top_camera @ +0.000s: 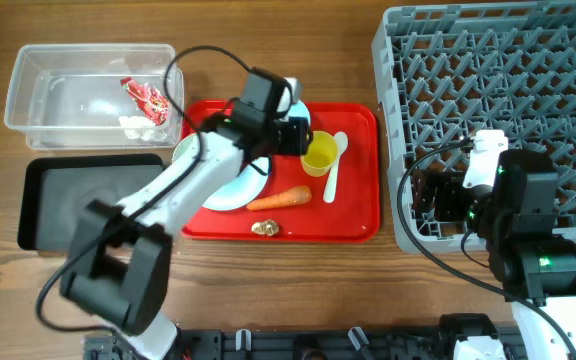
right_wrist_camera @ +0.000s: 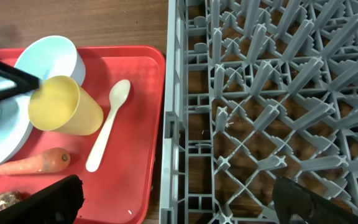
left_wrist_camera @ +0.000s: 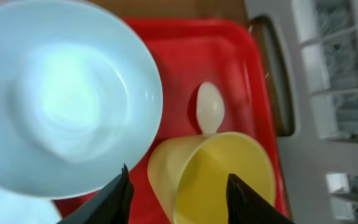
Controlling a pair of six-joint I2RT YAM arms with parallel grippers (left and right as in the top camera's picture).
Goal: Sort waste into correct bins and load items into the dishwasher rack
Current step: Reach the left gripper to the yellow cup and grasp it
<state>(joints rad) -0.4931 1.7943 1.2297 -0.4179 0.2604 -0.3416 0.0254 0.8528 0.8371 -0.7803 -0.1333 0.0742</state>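
Observation:
My left gripper should next pinch the near side of the yellow cup at the cup's rim, so the cup's base stays free for handing the cup over to my right gripper.
A yellow cup (top_camera: 319, 154) stands upright on the red tray (top_camera: 353, 215), beside a white spoon (top_camera: 334, 165). My left gripper (top_camera: 298, 135) is open and straddles the cup's (left_wrist_camera: 222, 180) near wall. One finger (left_wrist_camera: 120, 196) is outside with a gap showing, and the other (left_wrist_camera: 247, 199) is over the cup's mouth. A pale blue bowl (left_wrist_camera: 61, 99) sits just left of the cup, next to the plate (top_camera: 230, 185). A carrot (top_camera: 280, 199) and a golden lump (top_camera: 264, 228) lie at the tray's front. My right gripper (right_wrist_camera: 179, 205) hangs open over the grey rack's (top_camera: 488, 60) left edge, holding nothing.
The clear tub (top_camera: 28, 60) at the back left holds a red-and-white wrapper (top_camera: 148, 97) and a white tissue (top_camera: 133, 124). The black tray (top_camera: 38, 200) lies in front of it. The rack's wall (right_wrist_camera: 176, 124) stands close beside the red tray's right rim.

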